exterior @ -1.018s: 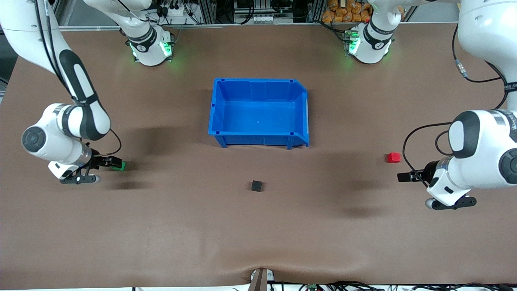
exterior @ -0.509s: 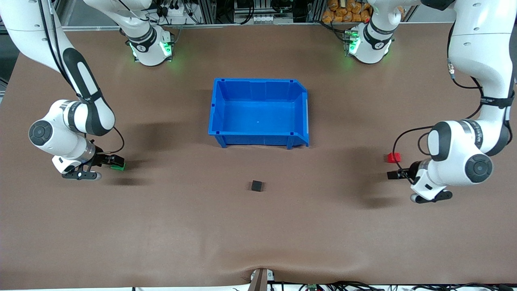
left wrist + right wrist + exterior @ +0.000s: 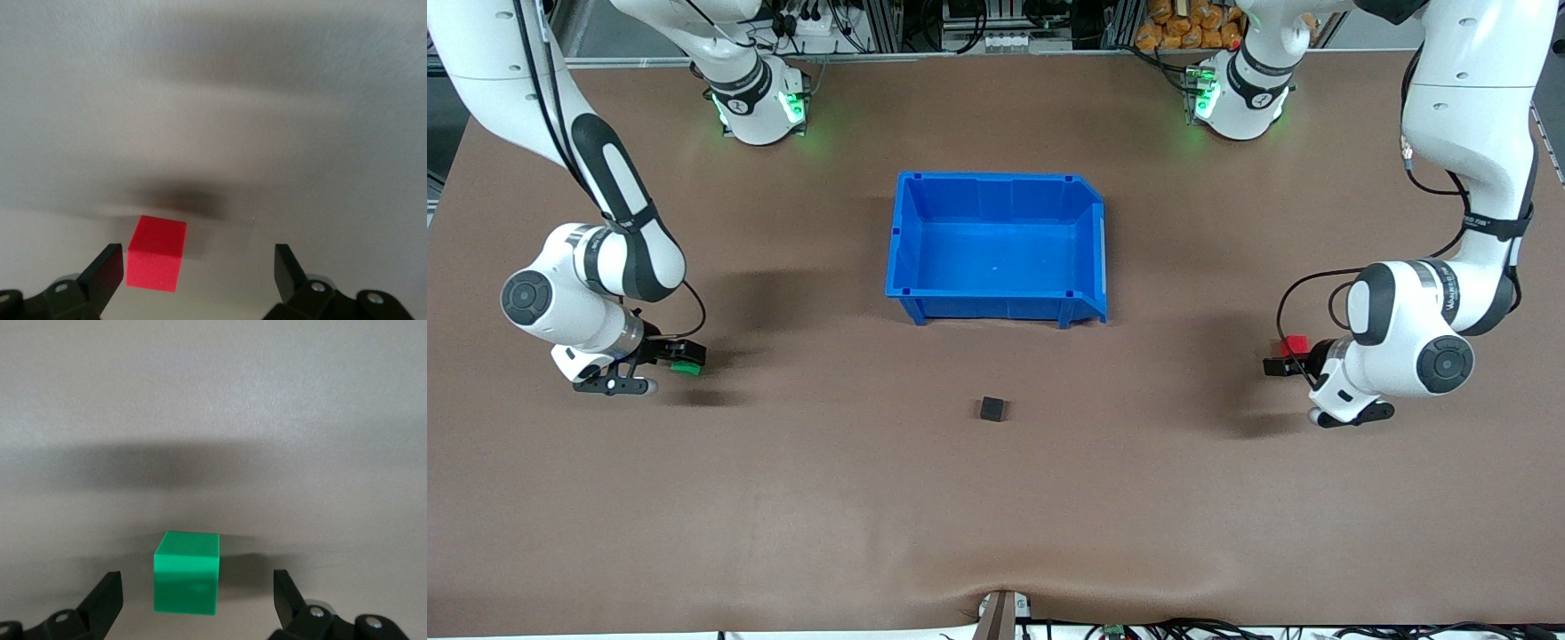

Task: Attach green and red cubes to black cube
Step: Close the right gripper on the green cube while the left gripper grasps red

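Observation:
My right gripper needs to close on the green cube now, since its fingers are low on either side of the cube. Closing now would hold it.
The black cube (image 3: 991,408) sits on the table, nearer the front camera than the blue bin. The red cube (image 3: 1293,344) lies toward the left arm's end; my left gripper (image 3: 1279,361) is open around it. In the left wrist view the red cube (image 3: 156,253) sits between the fingers, close to one fingertip (image 3: 107,270). The green cube (image 3: 687,366) lies toward the right arm's end; my right gripper (image 3: 686,357) is open around it. In the right wrist view the green cube (image 3: 187,581) sits between the open fingers (image 3: 105,597), touching neither.
An empty blue bin (image 3: 907,233) stands mid-table, farther from the front camera than the black cube. The brown table surface (image 3: 996,516) lies bare around the cubes.
The left gripper has moved over the table to the red cube and now brackets it. The right gripper has shifted slightly around the green cube. The cubes have not moved.

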Robot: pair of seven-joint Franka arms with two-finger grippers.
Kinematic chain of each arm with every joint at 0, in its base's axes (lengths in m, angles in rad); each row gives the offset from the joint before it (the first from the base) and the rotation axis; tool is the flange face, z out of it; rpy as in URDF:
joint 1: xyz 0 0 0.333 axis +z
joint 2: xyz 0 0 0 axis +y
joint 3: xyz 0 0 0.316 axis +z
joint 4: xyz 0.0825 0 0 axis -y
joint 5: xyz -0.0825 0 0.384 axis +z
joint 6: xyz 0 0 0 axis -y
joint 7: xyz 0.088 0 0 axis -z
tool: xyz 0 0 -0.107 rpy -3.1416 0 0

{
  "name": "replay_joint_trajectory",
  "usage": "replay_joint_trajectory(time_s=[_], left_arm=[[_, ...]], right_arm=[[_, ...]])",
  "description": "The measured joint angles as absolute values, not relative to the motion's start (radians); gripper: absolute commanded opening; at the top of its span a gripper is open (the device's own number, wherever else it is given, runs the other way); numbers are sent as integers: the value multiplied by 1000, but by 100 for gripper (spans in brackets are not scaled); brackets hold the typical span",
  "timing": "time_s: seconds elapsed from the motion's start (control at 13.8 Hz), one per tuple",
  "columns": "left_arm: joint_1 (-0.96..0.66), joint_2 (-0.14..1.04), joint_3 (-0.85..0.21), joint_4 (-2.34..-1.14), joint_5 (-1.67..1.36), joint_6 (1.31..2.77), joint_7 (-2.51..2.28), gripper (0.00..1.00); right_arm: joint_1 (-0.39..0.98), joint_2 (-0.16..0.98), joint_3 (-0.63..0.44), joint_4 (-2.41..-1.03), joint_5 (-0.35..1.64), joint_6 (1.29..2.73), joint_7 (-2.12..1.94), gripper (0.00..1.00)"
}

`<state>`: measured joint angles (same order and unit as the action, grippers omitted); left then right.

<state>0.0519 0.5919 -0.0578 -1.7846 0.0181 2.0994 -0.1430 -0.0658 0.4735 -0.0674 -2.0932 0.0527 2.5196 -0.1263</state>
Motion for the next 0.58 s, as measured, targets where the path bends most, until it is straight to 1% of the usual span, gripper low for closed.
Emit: replay_joint_trajectory(time_s=[0.36,0.44,0.51,0.58], left_arm=[[56,592,-57,-1794,93,2101,-112,100],[63,592,-56,-1794,94,2101,-94,98],[71,592,-56,-1796,94,2101,-80,95],[77,593,-56,-1798,94,2101,-72,95]], right_arm=[[-66,478,-67,-2093,53,2521,-125,100],[-66,478,-67,-2092,53,2521,-125,100],[-66,478,-67,-2091,53,2522,-125,93],[-66,478,-67,-2090,53,2522,-125,75]])
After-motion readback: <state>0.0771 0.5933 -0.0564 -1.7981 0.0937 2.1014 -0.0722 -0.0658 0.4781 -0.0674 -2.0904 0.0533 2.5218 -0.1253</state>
